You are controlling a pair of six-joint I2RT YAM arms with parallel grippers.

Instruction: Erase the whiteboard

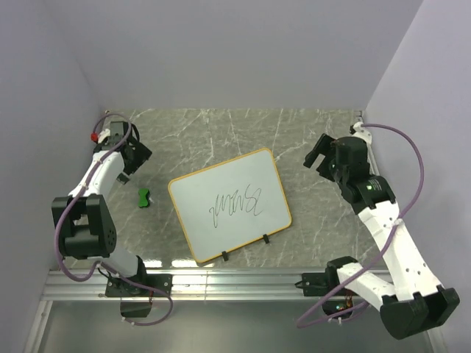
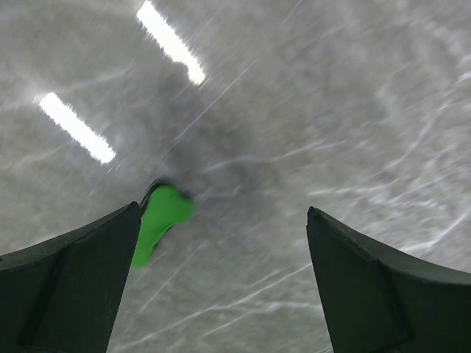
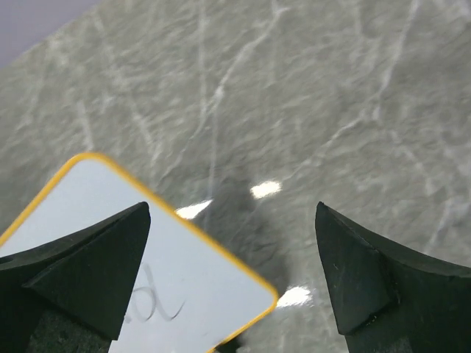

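The green eraser's bottom should stay free to erase the whiteboard (image 1: 229, 203), so my left gripper should next grab the eraser from above, across its narrow middle (image 1: 143, 198).
The whiteboard (image 1: 229, 203) lies flat mid-table, white with a yellow-orange frame, two black clip feet on its near edge and a dark scribble in its middle. Its corner shows in the right wrist view (image 3: 184, 272). A small green eraser (image 1: 144, 197) lies on the table left of the board; it shows by the left finger in the left wrist view (image 2: 160, 220). My left gripper (image 1: 131, 170) is open and empty, above and just behind the eraser. My right gripper (image 1: 318, 157) is open and empty, to the right of the board's far right corner.
The table (image 1: 221, 136) is grey marble with walls at the left, back and right. An aluminium rail (image 1: 235, 283) runs along the near edge at the arm bases.
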